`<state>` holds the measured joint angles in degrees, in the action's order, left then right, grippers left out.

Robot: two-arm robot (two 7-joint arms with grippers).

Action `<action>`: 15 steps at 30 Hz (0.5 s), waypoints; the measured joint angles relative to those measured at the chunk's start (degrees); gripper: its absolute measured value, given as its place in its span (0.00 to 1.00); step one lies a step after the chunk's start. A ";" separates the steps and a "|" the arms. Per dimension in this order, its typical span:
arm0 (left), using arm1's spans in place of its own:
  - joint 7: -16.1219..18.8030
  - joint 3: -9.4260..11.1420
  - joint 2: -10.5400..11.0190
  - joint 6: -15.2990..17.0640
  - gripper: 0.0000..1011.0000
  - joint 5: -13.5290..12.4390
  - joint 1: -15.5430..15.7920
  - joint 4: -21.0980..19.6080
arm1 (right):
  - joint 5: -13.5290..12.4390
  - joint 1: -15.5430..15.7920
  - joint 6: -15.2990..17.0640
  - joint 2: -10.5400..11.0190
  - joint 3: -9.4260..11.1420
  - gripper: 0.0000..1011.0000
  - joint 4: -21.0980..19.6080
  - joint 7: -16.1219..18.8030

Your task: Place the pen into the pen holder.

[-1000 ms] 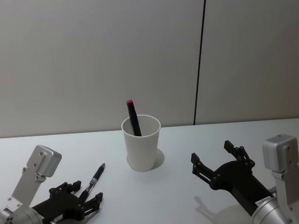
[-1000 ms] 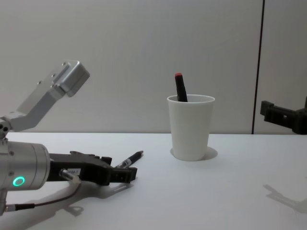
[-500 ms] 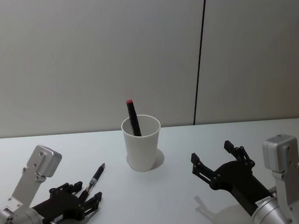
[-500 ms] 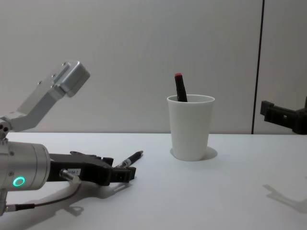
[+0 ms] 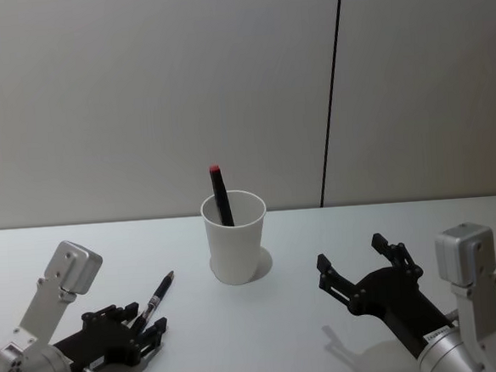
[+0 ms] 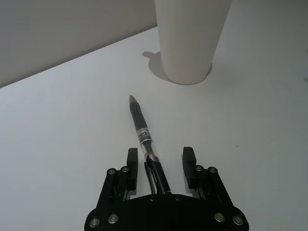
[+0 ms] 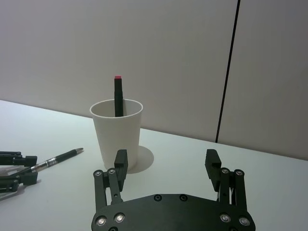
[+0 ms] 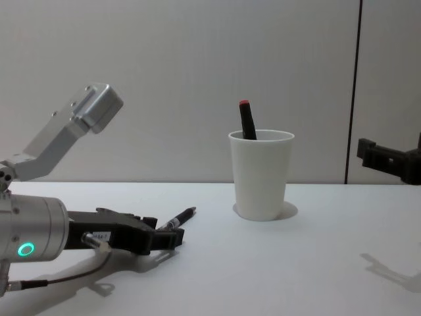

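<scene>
The pen should be picked up next by its rear end point(image 5: 141, 323) with my left gripper, so that it can go into the white pen holder point(image 5: 236, 242).
A black pen point(image 5: 158, 295) with a clear section lies flat on the white table, its tip pointing to the left of the pen holder point(image 5: 235, 238), a white paper cup. Another black pen with a red end point(image 5: 221, 193) stands in the cup. My left gripper point(image 5: 147, 323) rests low on the table, open, its fingers either side of the lying pen's rear end without touching it. The left wrist view shows that pen point(image 6: 142, 131) running out from between the fingers of the left gripper point(image 6: 160, 156) toward the cup point(image 6: 190, 43). My right gripper point(image 5: 363, 266) hovers open, right of the cup.
The table point(image 5: 276, 337) is bare white, with a plain wall behind and a dark vertical seam point(image 5: 331, 95) in it. The right gripper point(image 8: 388, 157) hangs above the table at the chest view's right edge, casting a shadow point(image 8: 388, 268).
My left gripper has stayed in place, its fingers closing slightly toward the pen. The pen, the cup and the right arm have not moved.
</scene>
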<state>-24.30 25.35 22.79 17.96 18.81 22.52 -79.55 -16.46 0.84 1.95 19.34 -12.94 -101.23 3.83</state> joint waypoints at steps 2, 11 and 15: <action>0.01 0.00 0.00 0.00 0.56 0.00 0.00 0.00 | 0.00 0.00 0.00 0.00 0.00 0.99 0.00 0.00; 0.02 0.00 0.00 0.01 0.51 -0.02 0.00 0.01 | 0.00 0.00 0.00 0.00 0.00 0.99 0.00 0.00; 0.02 0.00 0.00 0.01 0.48 -0.02 0.00 0.00 | 0.00 0.00 0.00 0.00 0.00 0.99 0.00 0.00</action>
<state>-24.27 25.35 22.79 17.97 18.80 22.52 -79.54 -16.46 0.84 1.95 19.33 -12.94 -101.23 3.83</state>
